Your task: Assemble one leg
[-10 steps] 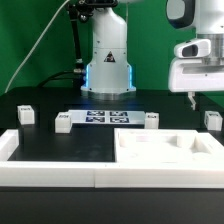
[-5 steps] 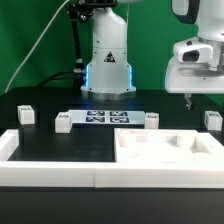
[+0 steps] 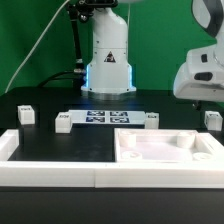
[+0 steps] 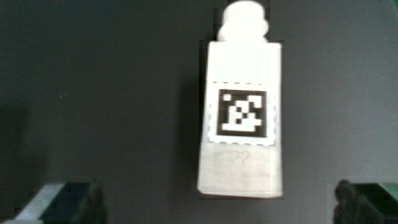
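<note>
Next, my gripper grabs the white leg's square end beyond the tag [image 4: 240, 172], so its round peg stays free to assemble the leg.
Several small white legs with tags stand on the black table in the exterior view: one at the far left [image 3: 25, 114], two at the ends of the marker board [image 3: 63, 121] [image 3: 152, 120], and one at the far right [image 3: 212, 119]. My gripper [image 3: 204, 96] hangs above and just left of the far-right leg, partly cut off by the frame edge. In the wrist view a leg [image 4: 244, 110] fills the middle, tag facing the camera, peg end away from the fingers. My gripper [image 4: 217, 208] is open and empty, its dark fingertips [image 4: 63, 200] wide on either side of the leg's near end.
The marker board [image 3: 105, 118] lies flat at the table's middle. A wide white panel with raised edges [image 3: 165, 150] sits at the front right. A white rail [image 3: 50, 172] runs along the front edge. The robot's base [image 3: 108, 60] stands behind.
My gripper has moved toward the exterior view's right and tilted, now partly out of frame above the far-right leg. The legs and panel have not moved.
</note>
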Available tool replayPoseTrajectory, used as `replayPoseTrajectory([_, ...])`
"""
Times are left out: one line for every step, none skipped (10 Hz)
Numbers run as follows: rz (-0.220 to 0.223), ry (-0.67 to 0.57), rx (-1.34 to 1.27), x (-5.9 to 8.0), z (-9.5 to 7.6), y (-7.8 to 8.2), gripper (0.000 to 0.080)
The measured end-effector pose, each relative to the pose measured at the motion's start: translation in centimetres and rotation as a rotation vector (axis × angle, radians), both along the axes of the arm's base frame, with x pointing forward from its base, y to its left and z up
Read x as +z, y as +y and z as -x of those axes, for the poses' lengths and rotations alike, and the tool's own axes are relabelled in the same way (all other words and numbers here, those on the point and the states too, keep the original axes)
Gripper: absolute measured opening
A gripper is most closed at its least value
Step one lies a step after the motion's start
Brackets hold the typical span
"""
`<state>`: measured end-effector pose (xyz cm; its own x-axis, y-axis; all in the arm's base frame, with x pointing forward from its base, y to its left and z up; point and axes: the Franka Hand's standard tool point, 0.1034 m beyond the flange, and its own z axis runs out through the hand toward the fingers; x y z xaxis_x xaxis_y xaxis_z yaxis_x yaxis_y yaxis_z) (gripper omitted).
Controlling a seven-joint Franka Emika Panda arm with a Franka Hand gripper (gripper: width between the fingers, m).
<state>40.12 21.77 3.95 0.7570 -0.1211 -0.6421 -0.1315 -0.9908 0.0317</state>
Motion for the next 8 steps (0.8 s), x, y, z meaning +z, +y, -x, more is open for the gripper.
replayPoseTrajectory([-0.005, 0.085, -0.014, -0.2, 0.5, 0.0, 0.0649])
replayPoseTrajectory([-0.01, 0.15, -0.024, -0.7, 0.5, 0.0, 0.0649])
replayPoseTrajectory([-0.012, 0.149, -0.029, -1.3, 0.3, 0.1, 0.0649])
replayPoseTrajectory([-0.011, 0.146, -0.029, -1.7, 0.6, 0.1, 0.0649])
replayPoseTrajectory([-0.01, 0.138, -0.031, -2.0, 0.7, 0.2, 0.0649])
replayPoseTrajectory([-0.008, 0.133, -0.032, -2.3, 1.0, 0.3, 0.0649])
replayPoseTrajectory([-0.005, 0.132, -0.031, -2.6, 1.4, 0.3, 0.0649])
replayPoseTrajectory([-0.002, 0.137, -0.031, -2.9, 1.9, 0.2, 0.0649])
